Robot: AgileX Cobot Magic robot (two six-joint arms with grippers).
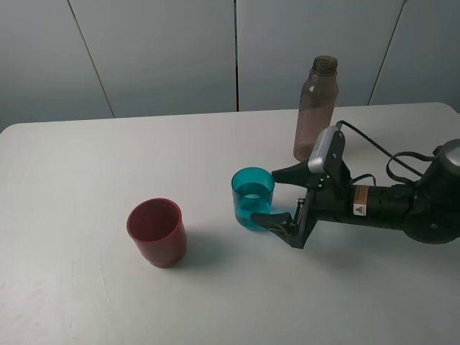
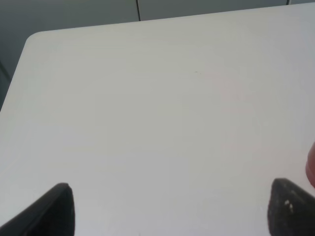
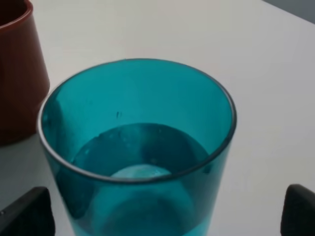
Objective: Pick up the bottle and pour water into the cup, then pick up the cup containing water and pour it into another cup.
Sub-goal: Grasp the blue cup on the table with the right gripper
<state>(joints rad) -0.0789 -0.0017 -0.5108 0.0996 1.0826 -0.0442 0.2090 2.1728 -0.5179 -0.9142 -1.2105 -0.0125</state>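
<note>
My fingers are around the near edge of the teal cup, short of its middle. My right gripper should move toward the cup's middle before it closes on the cup.
The translucent teal cup point(image 1: 253, 199) stands upright near the table's middle, with water in its lower part point(image 3: 138, 147). My right gripper point(image 1: 267, 197) comes at it from the right, open, with one finger on each side of the cup and neither touching it point(image 3: 162, 216). The dark red cup point(image 1: 157, 231) stands upright to the left of the teal one and shows as a red wall in the right wrist view point(image 3: 17, 73). The tall smoky bottle point(image 1: 315, 109) stands capless behind the right arm. My left gripper point(image 2: 172, 211) hangs open over bare table.
The white table point(image 1: 86, 158) ends at a grey panelled wall behind. A sliver of the red cup point(image 2: 311, 164) shows at the edge of the left wrist view. The right arm's cables run close by the bottle's base.
</note>
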